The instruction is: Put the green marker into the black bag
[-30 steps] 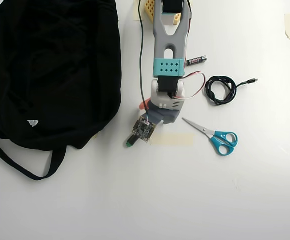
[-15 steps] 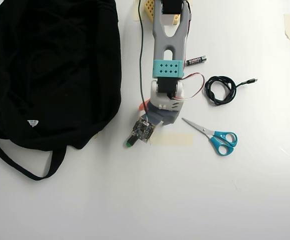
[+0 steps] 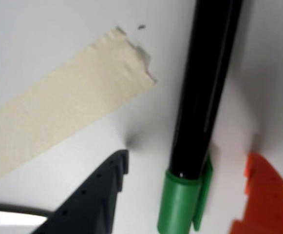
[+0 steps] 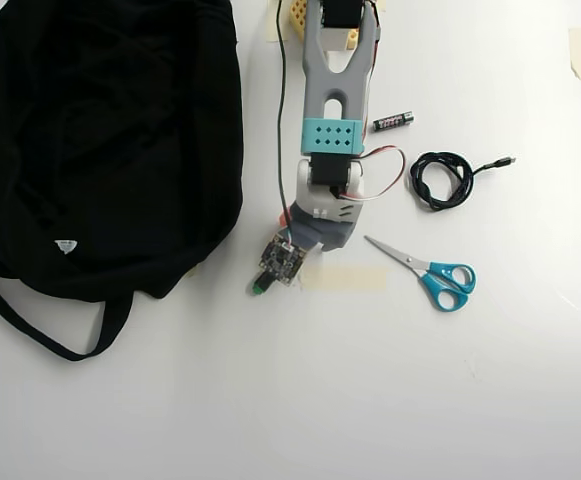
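My gripper takes hold of the green marker by its black body beside the green cap next, to put it into the black bag.
The green marker lies on the white table, black barrel pointing up the wrist view and green cap at the bottom. My gripper is open, its black finger right of the marker and its orange finger left of it, both low at the table and apart from the barrel. In the overhead view only one green end of the marker shows from under the arm's wrist. The black bag lies to the left, with its strap and white tag.
A strip of beige tape sticks to the table left of the marker, and also shows in the overhead view. Blue-handled scissors, a coiled black cable and a small battery lie right of the arm.
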{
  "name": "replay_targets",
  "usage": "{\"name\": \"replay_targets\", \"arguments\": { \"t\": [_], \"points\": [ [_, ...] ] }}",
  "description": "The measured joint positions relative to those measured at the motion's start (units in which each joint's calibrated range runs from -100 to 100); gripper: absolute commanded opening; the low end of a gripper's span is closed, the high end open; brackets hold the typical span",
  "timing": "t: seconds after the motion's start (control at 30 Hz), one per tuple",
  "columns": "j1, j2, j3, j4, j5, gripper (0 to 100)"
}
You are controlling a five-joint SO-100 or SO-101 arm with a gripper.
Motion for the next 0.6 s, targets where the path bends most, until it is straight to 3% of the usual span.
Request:
{"name": "replay_targets", "arguments": {
  "t": [0.13,0.33,0.6],
  "points": [
    [0.0,0.0,0.0,0.0,0.1,30],
    [0.0,0.0,-0.08,0.0,0.63,20],
    [0.37,0.0,-0.16,0.0,0.83,19]
  ]
}}
